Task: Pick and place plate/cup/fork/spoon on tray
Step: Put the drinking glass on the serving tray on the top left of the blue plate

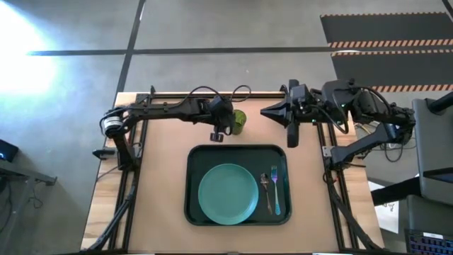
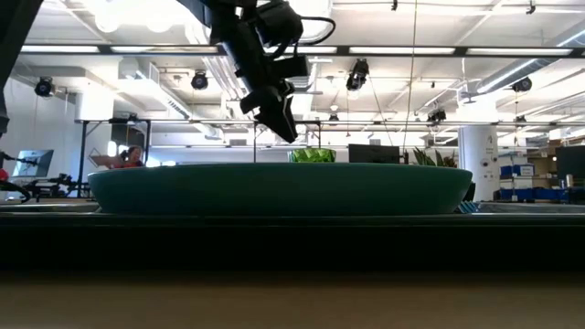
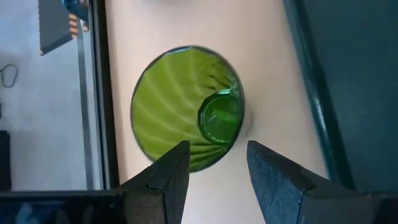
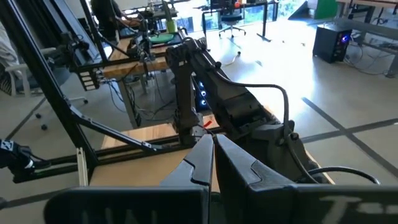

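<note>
The olive-green cup needs to go on the dark green tray (image 3: 357, 81). My left gripper should next grab the cup by its rim (image 3: 217, 163).
The olive-green cup (image 1: 238, 122) stands upright on the bare table just beyond the tray's far rim. It also shows in the left wrist view (image 3: 186, 106) and in the low view (image 2: 313, 155), behind the plate. My left gripper (image 3: 214, 168) is open and hovers above the cup, touching nothing; it also shows in the high view (image 1: 220, 133) and the low view (image 2: 279, 119). The teal plate (image 1: 228, 193) lies on the dark green tray (image 1: 195, 159). The dark spoon (image 1: 266, 188) and the bluish fork (image 1: 275, 193) lie side by side on the tray, right of the plate. My right gripper (image 1: 292, 138) is shut and empty at the far right.
The tray's far rim (image 3: 311, 93) runs close beside the cup. Arm frames and cables (image 1: 333, 152) stand along the table's left and right edges. Bare table lies left of the tray (image 1: 159, 184).
</note>
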Motion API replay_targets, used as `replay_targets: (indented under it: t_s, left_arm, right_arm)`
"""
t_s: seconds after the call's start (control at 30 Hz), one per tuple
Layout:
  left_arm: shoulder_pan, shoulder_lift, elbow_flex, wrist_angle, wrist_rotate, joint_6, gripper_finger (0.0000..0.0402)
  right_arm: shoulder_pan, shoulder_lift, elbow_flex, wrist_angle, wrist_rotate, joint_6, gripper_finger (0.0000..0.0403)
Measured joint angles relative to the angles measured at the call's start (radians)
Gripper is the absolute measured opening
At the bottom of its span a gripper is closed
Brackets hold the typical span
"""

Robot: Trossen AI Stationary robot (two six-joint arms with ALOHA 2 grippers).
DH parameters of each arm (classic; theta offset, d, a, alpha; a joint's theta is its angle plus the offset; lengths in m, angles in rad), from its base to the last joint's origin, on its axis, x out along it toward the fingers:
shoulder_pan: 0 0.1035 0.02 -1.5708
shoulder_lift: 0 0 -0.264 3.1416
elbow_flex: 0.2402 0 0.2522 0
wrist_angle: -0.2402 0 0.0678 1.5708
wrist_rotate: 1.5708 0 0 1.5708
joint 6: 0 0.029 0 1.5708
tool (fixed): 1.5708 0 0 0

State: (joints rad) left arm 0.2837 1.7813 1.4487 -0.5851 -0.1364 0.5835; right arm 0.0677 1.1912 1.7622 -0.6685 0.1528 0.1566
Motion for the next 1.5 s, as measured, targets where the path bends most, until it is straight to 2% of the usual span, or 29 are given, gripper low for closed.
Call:
replay_targets:
  t_s: [0.17,0.6,0.77,0.93,1.1,1.5]
  left_arm:
    - [-0.001,0.003,0.0,0.0,0.058,0.001,0.0143]
    - [0.005,0.084,0.0,0.01,0.053,0.01,0.0143]
    - [0.006,0.088,0.0,0.078,0.021,0.036,0.0141]
    - [0.009,0.088,0.0,0.145,0.0,0.081,0.0099]
    - [0.013,0.088,0.0,0.062,0.025,0.077,0.0048]
    - [0.037,0.096,0.0,0.073,0.028,0.058,0.0038]
  right_arm:
    - [0.0,0.002,0.0,0.0,0.0,0.002,0.0009]
    - [0.002,0.002,0.0,0.0,0.0,0.018,0.0009]
    - [0.013,0.002,0.0,-0.001,0.001,0.019,0.0009]
    - [0.016,0.003,-0.001,-0.002,0.001,0.03,0.0009]
    - [0.022,0.003,-0.001,-0.001,0.003,0.034,0.0009]
    - [0.04,0.003,-0.001,0.017,0.003,0.034,0.0009]
